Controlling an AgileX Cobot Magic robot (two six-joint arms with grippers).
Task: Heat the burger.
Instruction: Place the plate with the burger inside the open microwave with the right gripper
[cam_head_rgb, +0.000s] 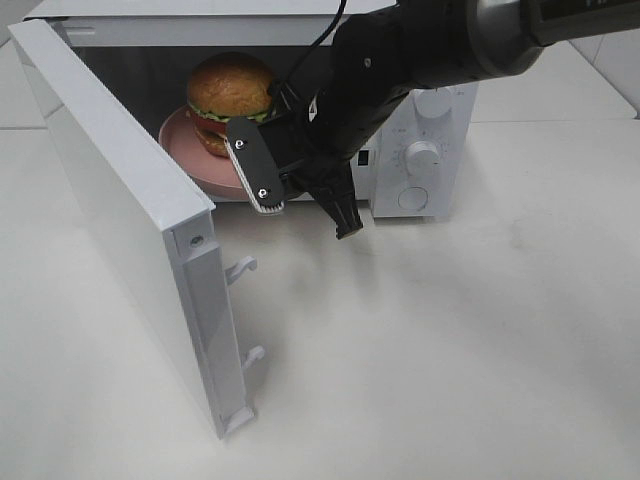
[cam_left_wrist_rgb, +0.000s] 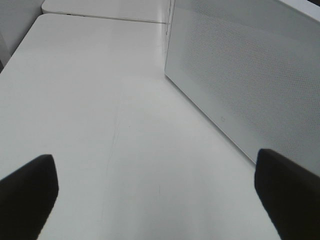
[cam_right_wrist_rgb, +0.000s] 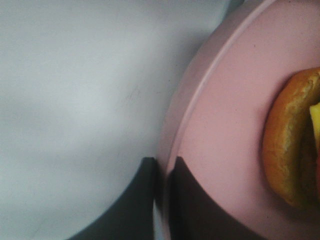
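The plate's near rim (cam_head_rgb: 226, 187) at my fingers overhangs the microwave's front edge, so it's too early for my right gripper to let go of the plate. It should first move about 7 cm farther into the microwave and about 2 cm down, then open.
The burger (cam_head_rgb: 230, 90) stands on a pink plate (cam_head_rgb: 185, 150) inside the open microwave (cam_head_rgb: 425, 110). In the right wrist view the burger's bun (cam_right_wrist_rgb: 287, 145) shows at the edge, on the plate (cam_right_wrist_rgb: 225, 125). My right gripper (cam_head_rgb: 275, 190) reaches into the microwave's mouth from the right. Its dark fingers (cam_right_wrist_rgb: 182, 172) are shut on the plate's near rim, as the right wrist view shows at the gripper (cam_right_wrist_rgb: 164, 162). My left gripper (cam_left_wrist_rgb: 157, 192) is open over bare table beside the door's outer face (cam_left_wrist_rgb: 250, 85), holding nothing. It is hidden in the high view.
The microwave door (cam_head_rgb: 110, 180) swings wide open toward the front left, its latch hooks (cam_head_rgb: 242, 267) sticking out. Two dials (cam_head_rgb: 422, 155) sit on the panel at the right. White table (cam_head_rgb: 450, 350) stretches in front of the microwave.
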